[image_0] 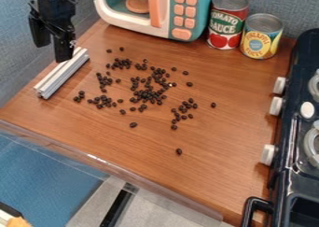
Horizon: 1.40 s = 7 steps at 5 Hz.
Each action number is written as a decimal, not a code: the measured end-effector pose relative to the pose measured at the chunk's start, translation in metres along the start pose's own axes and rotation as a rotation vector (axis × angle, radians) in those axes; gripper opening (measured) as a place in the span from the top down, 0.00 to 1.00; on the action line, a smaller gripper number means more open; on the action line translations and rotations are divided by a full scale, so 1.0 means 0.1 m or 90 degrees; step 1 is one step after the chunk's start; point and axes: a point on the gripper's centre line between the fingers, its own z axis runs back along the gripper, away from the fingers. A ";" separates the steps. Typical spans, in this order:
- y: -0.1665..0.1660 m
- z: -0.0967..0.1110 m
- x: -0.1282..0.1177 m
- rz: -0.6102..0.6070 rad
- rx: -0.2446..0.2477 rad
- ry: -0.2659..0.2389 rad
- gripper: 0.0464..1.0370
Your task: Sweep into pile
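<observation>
My gripper is going to grab the silver metal bar [64, 74] by its middle next. I need the bar to sweep the scattered dark beans into a pile.
My black gripper [52, 52] hangs at the upper left, its two fingers apart and nothing between them. The nearer fingertip overlaps the upper end of a silver metal bar [64, 74]; whether they touch I cannot tell. The bar lies slanted along the left edge of the wooden surface. Dark beans [148, 94] are scattered over the upper middle of the wood, densest around the centre. A few lie apart: one bean [179, 151] toward the front, one bean [213, 105] to the right, and one bean [133, 124] below the main scatter.
A toy microwave [181, 16] stands at the back, with a tomato sauce can [226, 21] and a pineapple can [261, 37] to its right. A dark toy stove [293, 128] lines the right side. A clear ledge [112, 167] runs along the front edge of the table [205, 184].
</observation>
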 end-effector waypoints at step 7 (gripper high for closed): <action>0.02 -0.37 0.03 0.126 -0.061 -0.066 0.04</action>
